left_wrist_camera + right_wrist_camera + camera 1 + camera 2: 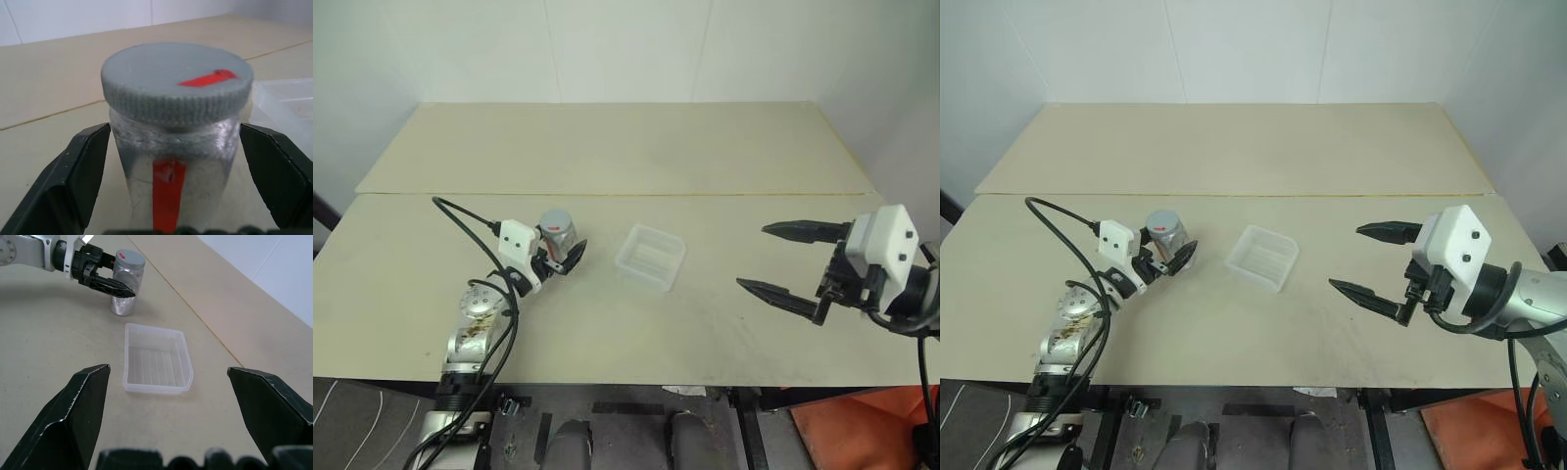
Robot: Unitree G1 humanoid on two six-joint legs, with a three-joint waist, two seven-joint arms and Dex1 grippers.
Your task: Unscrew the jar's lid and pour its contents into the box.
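Observation:
The jar's body has the fingers of my left gripper on either side of it, below the grey lid, so the gripper needs to close. Closing now would hold it.
The jar (558,238) stands upright on the table, left of centre, with a red strip down its cloudy side. Its grey lid (176,81) with a red mark is screwed on. The contents are hidden inside. My left gripper (564,247) is open, one black finger (73,181) on each side of the jar's body below the lid, very close to its walls. The translucent box (637,236) lies just right of the jar with nothing in it. My right gripper (756,257) hovers open to the right of the box, pointing toward it, with nothing between its fingers.
The pale tabletop (607,147) has a seam running across behind the jar and box. A white wall stands behind its far edge. A black cable (470,220) loops along my left arm. There is bare table between the box and my right gripper.

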